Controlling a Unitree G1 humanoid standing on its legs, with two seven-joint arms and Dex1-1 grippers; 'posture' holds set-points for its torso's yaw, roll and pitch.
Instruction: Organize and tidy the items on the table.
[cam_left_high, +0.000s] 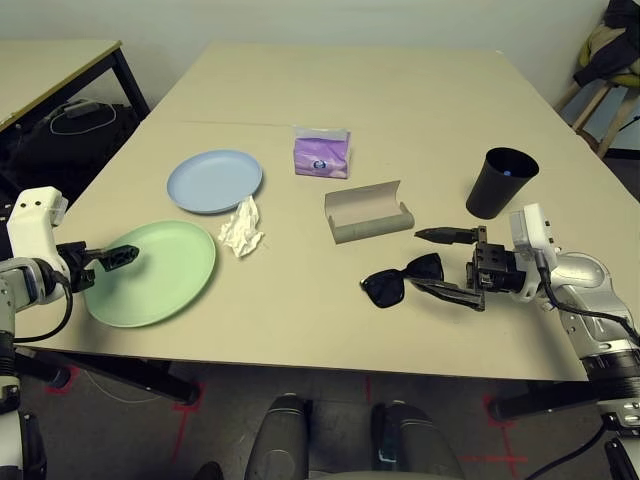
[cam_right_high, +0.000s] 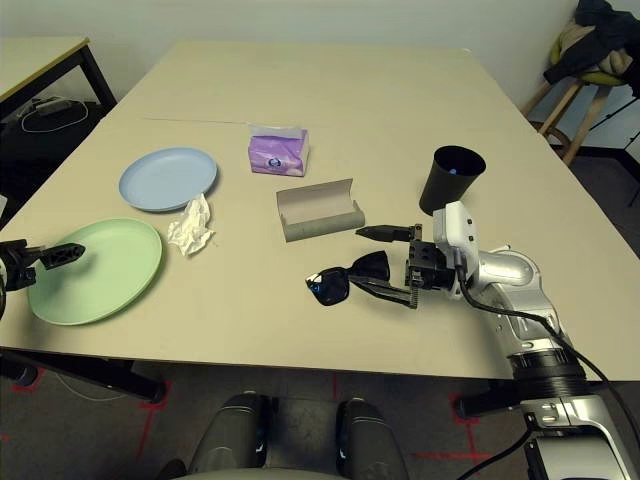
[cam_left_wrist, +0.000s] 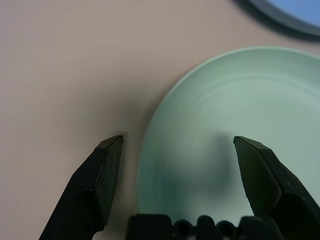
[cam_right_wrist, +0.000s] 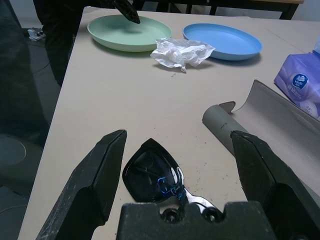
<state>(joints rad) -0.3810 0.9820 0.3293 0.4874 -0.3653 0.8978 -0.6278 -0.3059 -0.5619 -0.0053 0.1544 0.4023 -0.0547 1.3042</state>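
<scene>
I will grab the light-green plate by its rim (cam_left_high: 97, 300) next with my left gripper. The plate is far wider than my fingers can open.
On the table (cam_left_high: 400, 100), my right gripper (cam_left_high: 445, 263) stands open around the arm end of the black sunglasses (cam_left_high: 400, 280); they lie between its fingers in the right wrist view (cam_right_wrist: 152, 175). Just beyond them lies the grey-beige glasses case (cam_left_high: 368, 213), lid open. The black cup (cam_left_high: 500, 182) stands to its right. My left gripper (cam_left_high: 110, 255) is open, with its fingers straddling the left rim of the light-green plate (cam_left_high: 155, 272). The light-blue plate (cam_left_high: 214, 180), crumpled tissue (cam_left_high: 241, 228) and purple tissue pack (cam_left_high: 322, 152) lie further in. No pen shows.
A smaller table with black legs (cam_left_high: 50, 60) stands at the back left, with cables and a dark bag beneath it. A stool with clothing (cam_left_high: 610, 60) is at the back right. The table's near edge runs just below both grippers.
</scene>
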